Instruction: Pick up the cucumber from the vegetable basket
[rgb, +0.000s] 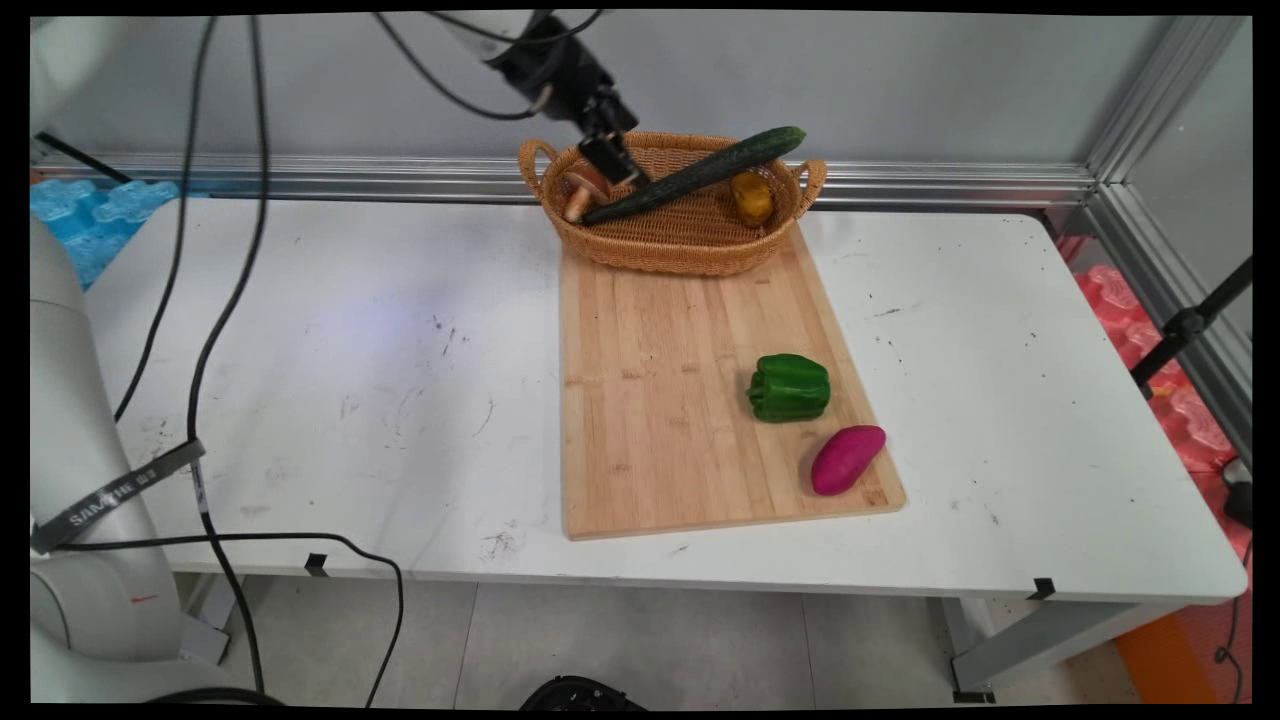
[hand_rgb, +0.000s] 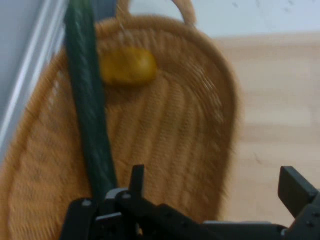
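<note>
I will grab the long dark green cucumber by its middle (rgb: 693, 179) with my gripper next. Then I can lift it out of the wicker basket (rgb: 660, 262).
My gripper (rgb: 615, 160) hangs over the left part of a wicker basket (rgb: 660, 262) at the far end of the table. It is open, and in the hand view the gripper (hand_rgb: 215, 187) has nothing between its fingers. A long dark green cucumber (rgb: 700, 172) lies slanted across the basket, its lower end right beside my left finger (hand_rgb: 136, 179). The cucumber (hand_rgb: 90, 110) runs up along the basket's (hand_rgb: 190, 130) far side. A yellow vegetable (rgb: 752, 197) lies in the basket's right part, and a brown mushroom (rgb: 583, 190) lies at its left.
The basket stands on the far end of a wooden cutting board (rgb: 660, 400). A green bell pepper (rgb: 789, 387) and a purple sweet potato (rgb: 847, 459) lie on the board's near right. Black cables hang at the left.
</note>
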